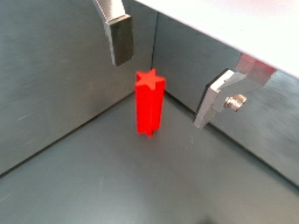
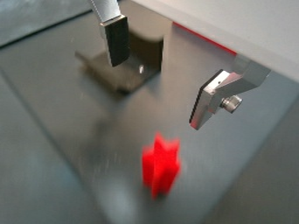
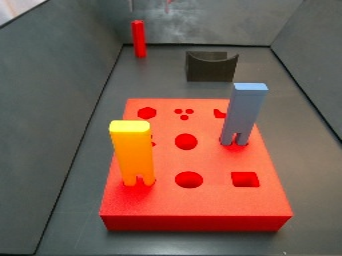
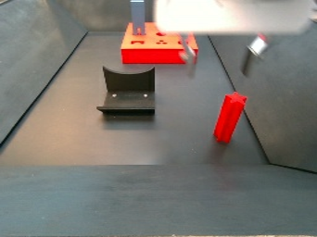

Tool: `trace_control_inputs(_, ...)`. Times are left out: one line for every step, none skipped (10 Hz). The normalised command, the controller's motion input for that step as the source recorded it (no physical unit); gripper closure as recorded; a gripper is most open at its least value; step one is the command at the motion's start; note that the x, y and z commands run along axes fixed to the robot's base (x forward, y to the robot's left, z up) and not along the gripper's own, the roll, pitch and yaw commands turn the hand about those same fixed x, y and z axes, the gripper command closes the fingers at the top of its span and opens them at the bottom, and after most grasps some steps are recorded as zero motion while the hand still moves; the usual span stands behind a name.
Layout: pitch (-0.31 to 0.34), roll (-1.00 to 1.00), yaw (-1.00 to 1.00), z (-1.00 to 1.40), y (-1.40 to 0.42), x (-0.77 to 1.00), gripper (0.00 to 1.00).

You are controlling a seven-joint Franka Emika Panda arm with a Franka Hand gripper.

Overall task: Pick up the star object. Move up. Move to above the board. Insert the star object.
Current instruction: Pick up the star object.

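Note:
The gripper should reach the star object and grab its upper part [image 3: 138,27], so the lower end of the star object stays free to go into the board [image 3: 201,215].
The star object [image 1: 149,103] is a slim bright red post standing upright on the dark floor near a wall corner. It also shows in a wrist view [image 2: 162,166] and in both side views [image 3: 138,38] [image 4: 229,118]. My gripper [image 1: 167,74] is open and empty above the star object, with its fingers [image 1: 121,39] apart and touching nothing. In a side view the gripper [image 4: 223,51] is a blurred shape above the post. The board [image 3: 201,215] is a thick red slab with shaped holes, far from the star object; it also shows in a side view [image 4: 143,56].
A wide yellow-orange peg [image 3: 131,152] and a blue-grey peg [image 3: 243,113] stand in the board. The dark fixture [image 3: 210,65] sits between the board and the star object, and shows in a wrist view [image 2: 122,66]. Grey walls enclose the floor.

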Motion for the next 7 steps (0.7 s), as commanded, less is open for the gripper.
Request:
trace_control_inputs(-0.116,0.00,0.17,-0.20,0.35,-0.24,0.00)
trace_control_inputs(0.000,-0.01,0.00,0.00,0.00,0.00,0.00)
trace_control_inputs(-0.080,0.00,0.00,-0.43,0.00,0.00,0.00)
trace_control_inputs(-0.127,0.06,0.04,-0.84,0.00,0.00,0.00)
trace_control_inputs(-0.119,0.09,0.09,-0.95,0.00,0.00,0.00)
trace_control_inputs(-0.099,0.12,0.10,-0.98,0.01,0.00,0.00)
trace_control_inputs(-0.071,0.17,0.11,-1.00,0.00,-0.09,0.00)
